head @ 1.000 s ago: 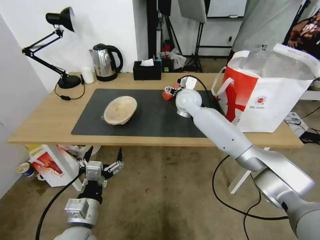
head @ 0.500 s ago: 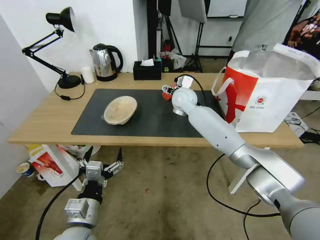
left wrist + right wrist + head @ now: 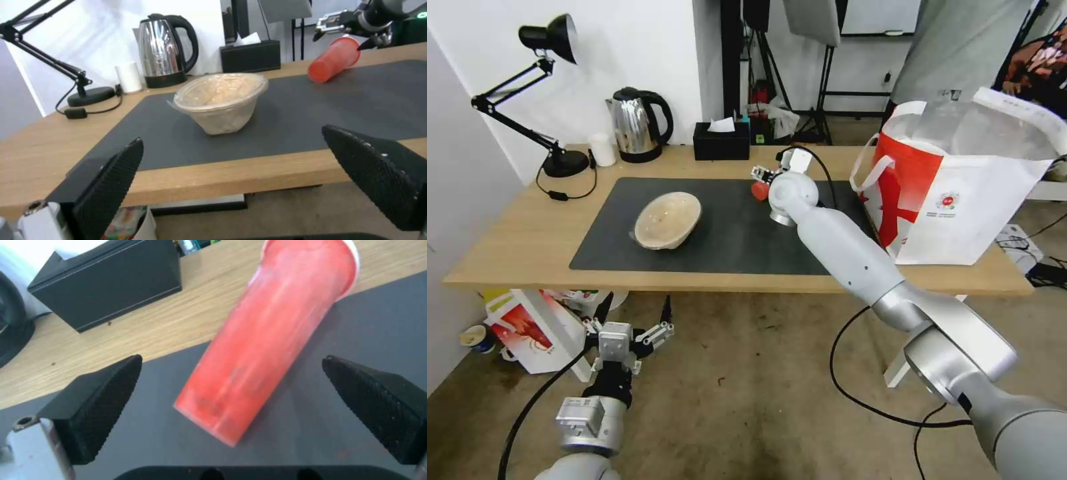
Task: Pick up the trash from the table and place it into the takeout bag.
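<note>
My right gripper picks up the cup by its narrow base end next, to get the red cup [image 3: 758, 191] into the takeout bag [image 3: 960, 193].
A red cup [image 3: 758, 191] lies on its side near the back edge of the dark mat [image 3: 727, 247] on the table [image 3: 514, 247]. My right gripper [image 3: 766, 176] hovers just over it, open. In the right wrist view the red cup [image 3: 267, 340] lies between the two spread fingers [image 3: 102, 396], apart from both. A shallow beige bowl [image 3: 667, 220] sits upright on the left part of the mat. The white and red takeout bag [image 3: 960, 193] stands open at the table's right end. My left gripper [image 3: 636, 303] hangs open in front of the table's front edge, facing the beige bowl [image 3: 220, 100].
Along the table's back stand a black desk lamp [image 3: 564, 162], a small white cup [image 3: 603, 150], a steel kettle [image 3: 637, 127] and a black tissue box [image 3: 720, 141]. Cartons [image 3: 527, 327] sit on the floor under the table's left end. A black cable [image 3: 860, 400] loops over the floor.
My right arm has reached a little farther over the table and to the left, bringing its gripper closer over the red cup. The left arm, bowl and bag have stayed put.
</note>
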